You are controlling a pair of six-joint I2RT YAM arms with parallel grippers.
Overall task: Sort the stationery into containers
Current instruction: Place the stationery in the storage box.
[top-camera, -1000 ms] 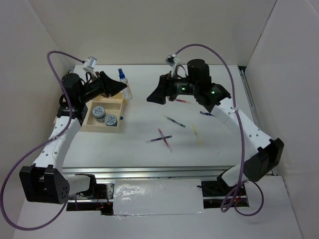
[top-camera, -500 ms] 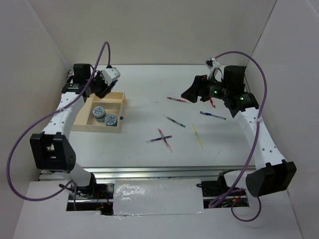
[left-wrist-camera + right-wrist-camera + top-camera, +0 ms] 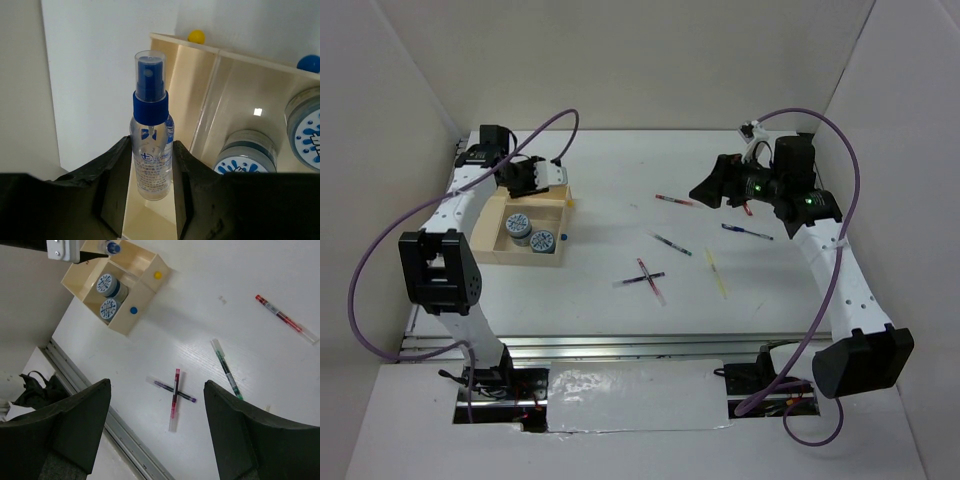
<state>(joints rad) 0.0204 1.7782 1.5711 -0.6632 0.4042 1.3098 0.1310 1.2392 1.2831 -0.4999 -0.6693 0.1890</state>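
Observation:
The spray bottle hangs high above the tray's back compartment and would drop from a height if released now, so my left gripper should first lower it about 6 cm and move it about 2 cm to the left, then let go.
My left gripper is shut on a small clear spray bottle with a blue cap and holds it over the back end of the tan tray. Two blue-white tubs stand in the tray, and they also show in the left wrist view. My right gripper is open and empty, high above the table. Below it lie a red pen, a green pen and a red pen crossed over a dark one. A yellow pen and a blue pen lie further right.
A yellow knob and a blue knob are fixed to the tray's outer side. White walls close in the table at the back and on both sides. A metal rail runs along the near edge.
The spray bottle was already in my left gripper, and the left gripper has come down over the tray. My right gripper has moved right.

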